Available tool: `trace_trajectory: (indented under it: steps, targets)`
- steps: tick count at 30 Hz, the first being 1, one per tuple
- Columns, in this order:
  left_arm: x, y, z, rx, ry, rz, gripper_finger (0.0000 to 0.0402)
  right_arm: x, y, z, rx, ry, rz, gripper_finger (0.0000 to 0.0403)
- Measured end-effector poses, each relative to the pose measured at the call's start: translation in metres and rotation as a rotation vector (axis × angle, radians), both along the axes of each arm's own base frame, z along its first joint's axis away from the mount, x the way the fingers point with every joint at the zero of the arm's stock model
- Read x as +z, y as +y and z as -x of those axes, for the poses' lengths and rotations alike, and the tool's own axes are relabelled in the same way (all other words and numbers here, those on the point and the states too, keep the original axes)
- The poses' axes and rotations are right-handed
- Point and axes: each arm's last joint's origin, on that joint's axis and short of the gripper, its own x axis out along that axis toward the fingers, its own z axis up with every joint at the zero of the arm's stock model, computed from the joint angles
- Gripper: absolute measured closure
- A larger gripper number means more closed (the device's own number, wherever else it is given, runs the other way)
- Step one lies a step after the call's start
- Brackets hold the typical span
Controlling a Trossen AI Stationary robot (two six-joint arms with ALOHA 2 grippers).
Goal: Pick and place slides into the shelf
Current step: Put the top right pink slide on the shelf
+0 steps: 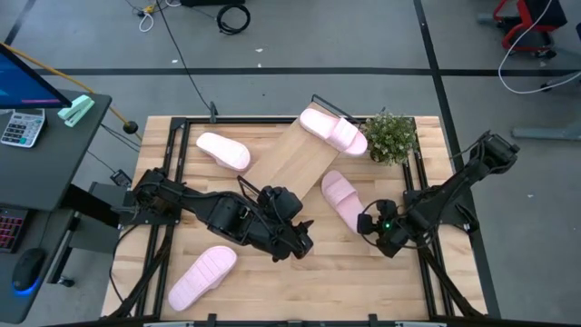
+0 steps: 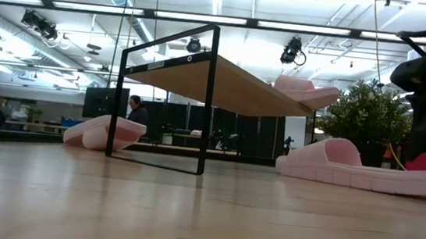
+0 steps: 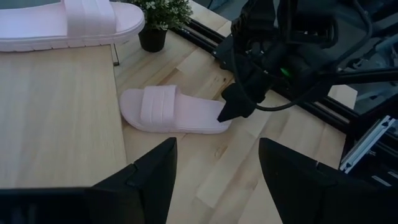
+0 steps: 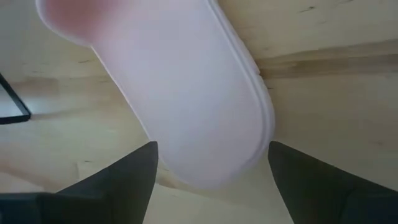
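My right gripper takes this pink slide by its rounded heel end next, to get it onto the shelf.
Several pale pink slides are in view. One lies on the shelf's wood top. Another rests sole-up on the table at the far left, and a third at the near left. A fourth slide lies right of the shelf. My right gripper is open, with one finger on each side of that slide's rounded end. My left gripper hangs open over bare table near the shelf's near corner. My right gripper comes at the fourth slide's rounded end, the end toward the table's near right, from above and slanting down. Its open fingers stand on either side of that end. I cannot tell whether they touch it. The slide lies flat on the table.
A small potted plant stands at the far right beside the shelf. Black rails run along the table's sides. Bare tabletop lies along the near edge between the two arms. A desk with a calculator stands left of the table.
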Motion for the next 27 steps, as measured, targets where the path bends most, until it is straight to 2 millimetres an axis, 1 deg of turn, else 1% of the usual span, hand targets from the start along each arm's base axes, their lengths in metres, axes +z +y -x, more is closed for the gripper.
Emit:
trace_trajectory:
  steps: [8, 13, 16, 19, 21, 27]
  targets:
    - [0.0, 0.0, 0.0, 0.0, -0.002, 0.001, 0.0171, -0.015, 0.0, -0.001, -0.003, -0.047, -0.044, 0.0092]
    - [0.0, 0.0, 0.0, 0.002, -0.003, 0.004, 0.0171, -0.014, 0.0, -0.003, -0.017, -0.074, -0.032, 0.0092]
    - [0.0, 0.0, 0.0, 0.002, -0.004, 0.005, 0.0171, -0.014, -0.001, -0.004, -0.03, -0.084, -0.014, 0.0101]
    - [0.0, 0.001, -0.001, 0.006, -0.004, 0.005, 0.0171, -0.015, -0.003, -0.003, -0.036, -0.078, 0.016, 0.0125]
    - [0.0, 0.002, -0.001, 0.008, -0.004, 0.005, 0.0171, -0.017, -0.004, -0.002, -0.036, -0.063, 0.032, 0.015]
    - [0.0, 0.005, -0.002, 0.016, -0.004, 0.005, 0.0171, -0.024, -0.003, -0.003, -0.035, -0.041, 0.057, 0.0244]
